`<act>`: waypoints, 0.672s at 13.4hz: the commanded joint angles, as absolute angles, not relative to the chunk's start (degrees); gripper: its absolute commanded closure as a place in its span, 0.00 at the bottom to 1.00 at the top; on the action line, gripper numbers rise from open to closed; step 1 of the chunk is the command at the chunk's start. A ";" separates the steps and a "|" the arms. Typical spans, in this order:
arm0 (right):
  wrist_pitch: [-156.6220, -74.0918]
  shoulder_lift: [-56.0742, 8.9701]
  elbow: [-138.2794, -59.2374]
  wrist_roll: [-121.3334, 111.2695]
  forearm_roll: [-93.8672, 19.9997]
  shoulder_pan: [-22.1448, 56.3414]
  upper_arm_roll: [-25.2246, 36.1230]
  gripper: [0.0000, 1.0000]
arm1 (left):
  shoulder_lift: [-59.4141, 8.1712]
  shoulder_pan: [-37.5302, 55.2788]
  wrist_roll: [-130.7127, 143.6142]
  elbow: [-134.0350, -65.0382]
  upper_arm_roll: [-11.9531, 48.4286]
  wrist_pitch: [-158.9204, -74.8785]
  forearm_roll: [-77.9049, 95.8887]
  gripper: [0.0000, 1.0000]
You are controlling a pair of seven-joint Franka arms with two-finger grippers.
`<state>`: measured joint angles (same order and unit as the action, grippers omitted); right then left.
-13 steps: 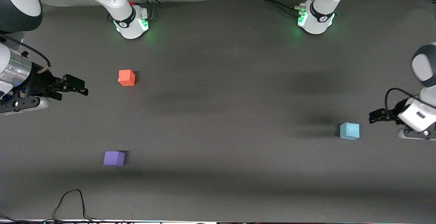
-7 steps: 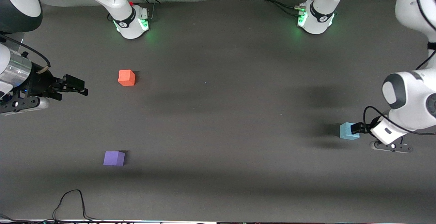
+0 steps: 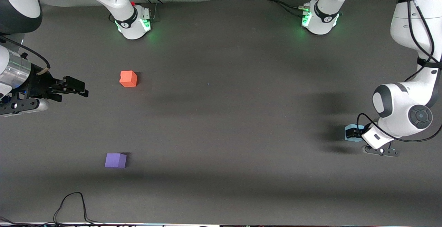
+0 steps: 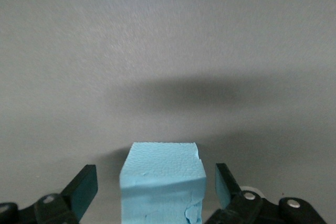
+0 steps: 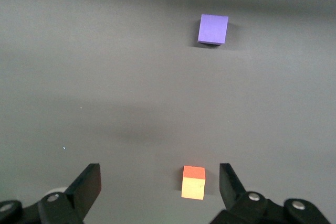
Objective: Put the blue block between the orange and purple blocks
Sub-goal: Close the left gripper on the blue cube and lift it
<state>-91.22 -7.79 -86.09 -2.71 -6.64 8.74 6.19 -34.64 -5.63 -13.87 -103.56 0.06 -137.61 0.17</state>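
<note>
The blue block (image 3: 350, 128) needs to go between the orange and purple blocks, so next my left gripper will grab it by its opposite sides.
The light blue block (image 3: 350, 128) lies on the dark table toward the left arm's end, mostly covered by the left hand. My left gripper (image 3: 353, 133) is open and straddles it. In the left wrist view the blue block (image 4: 163, 179) sits between the two fingers of the left gripper (image 4: 154, 184), with a gap on each side. The orange block (image 3: 128, 78) and the purple block (image 3: 115, 160) lie toward the right arm's end, the purple one nearer the camera. My right gripper (image 3: 74, 87) waits open beside the orange block (image 5: 193, 182). The purple block (image 5: 213, 29) also shows in the right wrist view.
The two arm bases (image 3: 133, 21) (image 3: 320, 18) stand at the table's back edge. A black cable (image 3: 70, 204) loops on the table's front edge, nearer the camera than the purple block.
My left arm has swung in and come down, so that its open fingers now stand on both sides of the blue block. The right arm and the three blocks have not moved.
</note>
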 commanded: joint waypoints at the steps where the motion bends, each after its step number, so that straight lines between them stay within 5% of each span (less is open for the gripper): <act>1: -91.32 -7.91 -86.22 -2.37 -7.47 8.88 6.42 0.00 | -33.66 -5.01 -13.98 -105.47 -0.26 -137.64 -0.35 0.00; 3: -91.32 -8.00 -86.22 -2.46 -7.47 8.88 6.42 0.00 | -33.66 -5.01 -13.80 -106.08 -0.26 -137.55 -0.35 0.00; 4: -91.32 -8.09 -86.22 -2.46 -7.47 8.88 6.42 0.00 | -33.66 -5.01 -13.62 -106.26 -0.26 -137.46 -0.35 0.08; 7: -91.23 -8.00 -86.22 -2.37 -7.47 8.88 6.42 0.00 | -33.49 -5.01 -12.31 -106.09 -0.26 -136.32 -0.35 0.70; 9: -91.23 -8.00 -86.13 -2.46 -7.47 8.88 6.42 0.00 | -33.40 -5.01 -12.30 -106.00 -0.26 -136.32 -0.35 0.75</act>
